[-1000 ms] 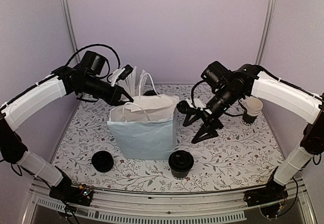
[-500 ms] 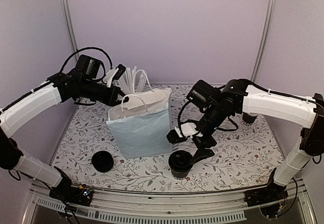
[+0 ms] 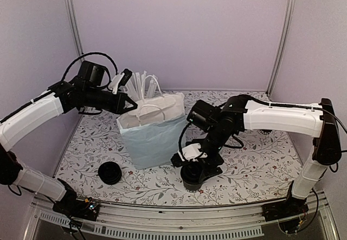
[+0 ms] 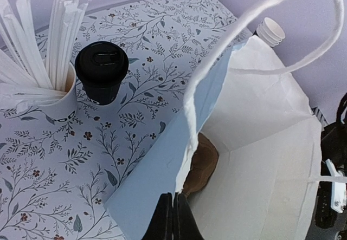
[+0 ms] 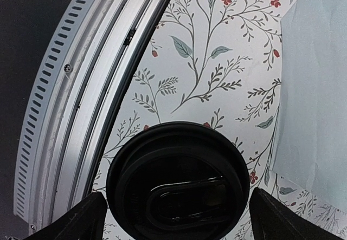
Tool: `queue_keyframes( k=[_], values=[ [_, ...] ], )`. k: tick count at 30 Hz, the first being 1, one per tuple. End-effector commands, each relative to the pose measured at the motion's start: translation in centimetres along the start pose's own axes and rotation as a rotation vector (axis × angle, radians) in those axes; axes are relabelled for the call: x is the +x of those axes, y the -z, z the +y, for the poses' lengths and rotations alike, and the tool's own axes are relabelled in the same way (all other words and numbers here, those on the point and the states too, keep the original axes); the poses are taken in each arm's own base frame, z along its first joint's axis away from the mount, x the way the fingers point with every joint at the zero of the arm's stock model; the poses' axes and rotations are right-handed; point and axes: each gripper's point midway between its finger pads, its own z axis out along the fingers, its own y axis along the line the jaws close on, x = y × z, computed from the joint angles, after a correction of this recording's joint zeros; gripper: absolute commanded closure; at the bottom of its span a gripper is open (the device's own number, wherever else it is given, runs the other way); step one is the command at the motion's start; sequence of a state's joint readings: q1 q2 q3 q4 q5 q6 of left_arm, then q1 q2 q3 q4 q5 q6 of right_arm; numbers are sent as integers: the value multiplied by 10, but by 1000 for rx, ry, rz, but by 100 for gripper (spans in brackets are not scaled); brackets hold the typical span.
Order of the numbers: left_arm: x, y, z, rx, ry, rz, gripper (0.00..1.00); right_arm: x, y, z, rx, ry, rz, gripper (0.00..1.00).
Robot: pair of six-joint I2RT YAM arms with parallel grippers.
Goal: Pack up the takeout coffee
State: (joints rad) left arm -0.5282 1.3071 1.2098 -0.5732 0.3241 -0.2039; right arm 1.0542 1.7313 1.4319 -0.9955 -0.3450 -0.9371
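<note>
My right gripper's fingers are on either side of the black lid at its rim's depth, low over the tabletop. It is now time to close on the takeout coffee.
The takeout coffee, a small black cup with a black lid, stands near the table's front edge, just right of the paper bag. My right gripper is open and hangs over it. In the right wrist view the lid sits between the two spread fingertips; I cannot tell whether they touch it. My left gripper is shut on the bag's rim and holds the mouth open. A second lidded black cup stands behind the bag.
A brown item lies inside the bag. A paper cup of wrapped straws stands at the back left. A low pile of loose lids sits front left. A stack of unlidded cups is back right. The metal front rail runs close to the coffee.
My right arm swung from the back right down to the front and now hangs over the lidded cup. My left gripper pulled the bag's rim leftward, tilting the bag.
</note>
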Motion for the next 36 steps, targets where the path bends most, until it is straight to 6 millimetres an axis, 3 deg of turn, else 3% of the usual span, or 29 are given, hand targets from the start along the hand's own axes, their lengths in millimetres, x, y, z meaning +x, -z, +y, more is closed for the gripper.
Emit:
queue_keyframes(
  k=[1,7,14,17,19,29,36],
  values=[
    [-7,6,-3,21,0,-43,100,1,-9,-4,9,-15,24,8],
    [-5,5,-3,30,3,-41,100,4,-14,-2,0,-24,41,22],
    [-5,4,-6,48,11,-46,100,9,-19,2,29,-8,74,25],
    [-6,5,-8,59,16,-48,100,4,-11,2,45,-1,64,39],
    [-7,6,-11,70,13,-55,100,-3,-1,0,56,-1,50,42],
    [-10,13,-20,99,-10,-86,100,-62,102,6,136,97,-127,47],
    [-15,21,-36,135,-59,-154,100,-114,211,-17,288,114,-372,51]
  ],
)
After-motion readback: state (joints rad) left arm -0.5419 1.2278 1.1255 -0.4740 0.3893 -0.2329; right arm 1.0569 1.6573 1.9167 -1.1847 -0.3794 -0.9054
